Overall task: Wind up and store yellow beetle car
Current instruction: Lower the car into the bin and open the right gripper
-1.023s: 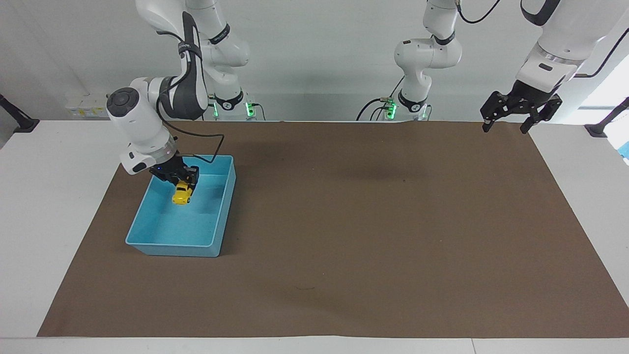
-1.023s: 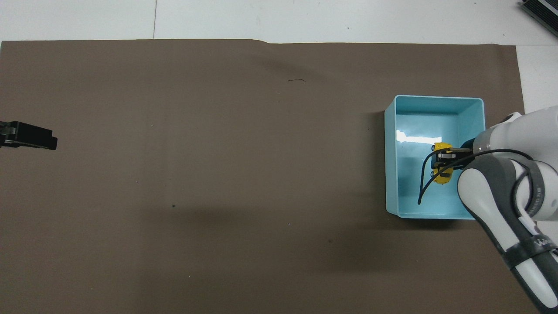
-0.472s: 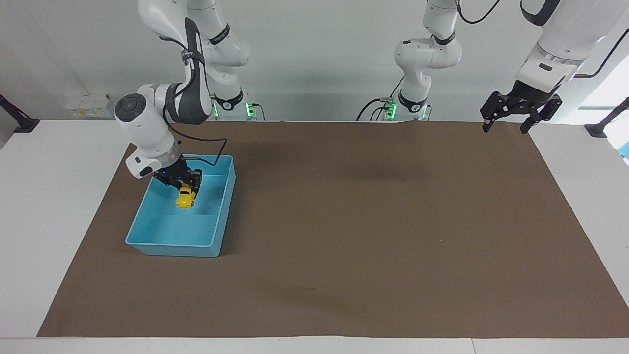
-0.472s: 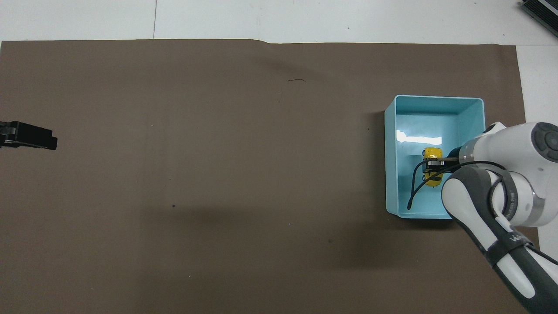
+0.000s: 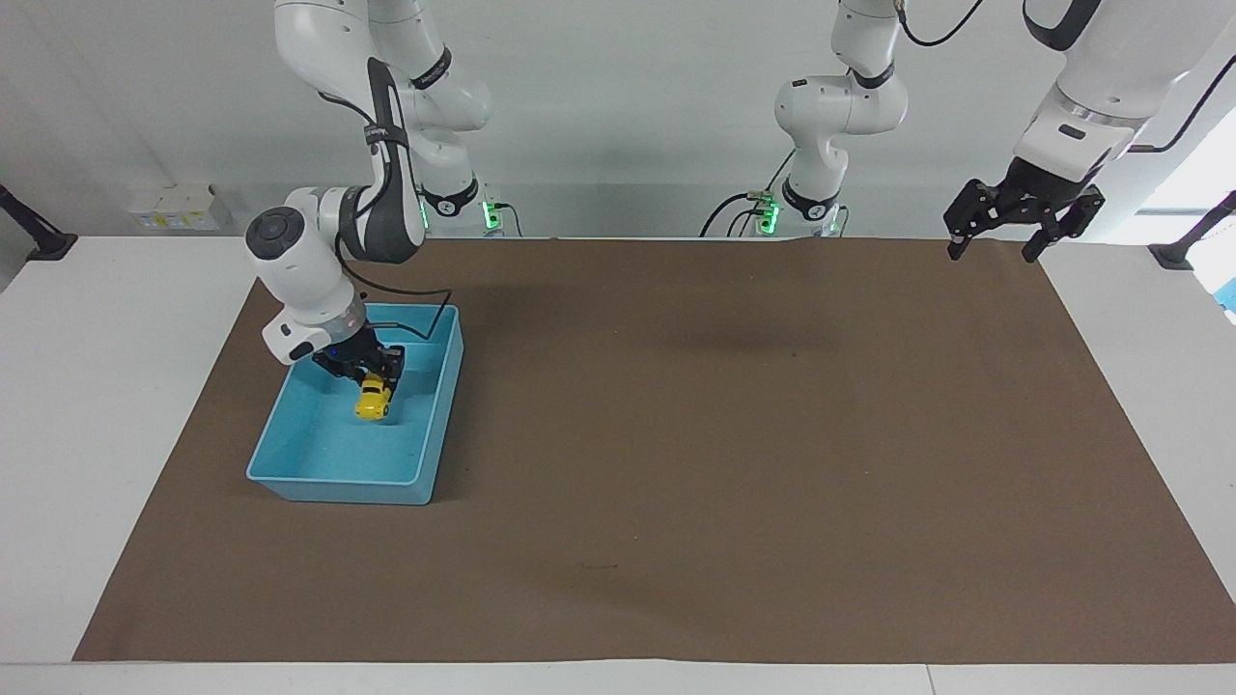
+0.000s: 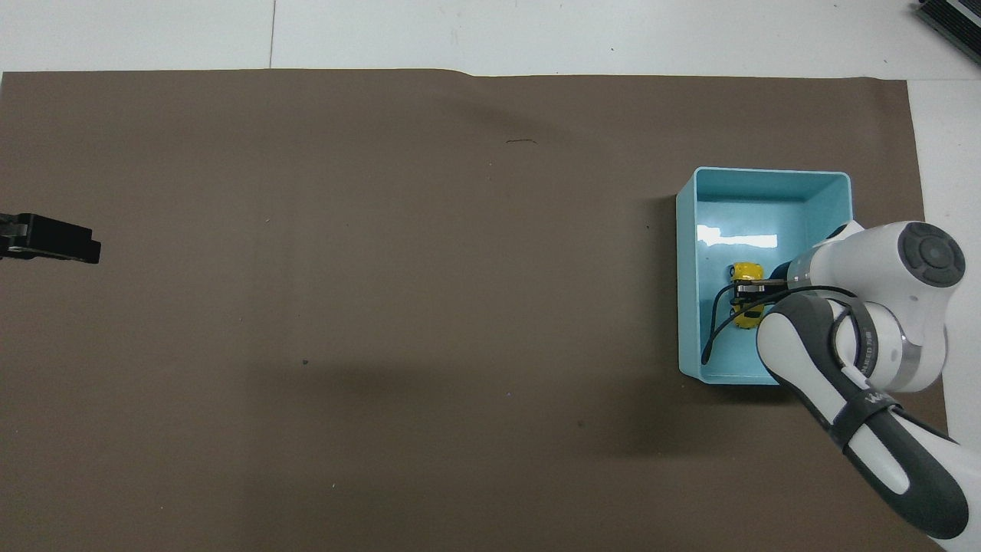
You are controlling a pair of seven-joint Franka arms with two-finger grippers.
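Observation:
The robot's right gripper needs to open, as the yellow beetle car sits low over the blue bottom of the bin and would then stay in the bin.
The yellow beetle car (image 5: 372, 403) is tiny and bright yellow. My right gripper (image 5: 375, 382) is shut on it and holds it low inside the blue bin (image 5: 333, 479), over the bin's middle. I cannot tell whether the car touches the bin floor. In the overhead view the car (image 6: 745, 271) shows partly under the right gripper (image 6: 747, 296), inside the bin (image 6: 766, 173). My left gripper (image 5: 1014, 232) is open and empty; it waits raised over the brown mat's corner at the left arm's end, and its tip (image 6: 47, 239) shows in the overhead view.
The blue bin stands on a brown mat (image 5: 734, 434) toward the right arm's end of the table. A black cable (image 6: 713, 330) hangs from the right wrist into the bin. White table (image 5: 97, 386) surrounds the mat.
My right gripper has moved down into the bin with the car, shifting a little toward the left arm's end. The left arm has not moved.

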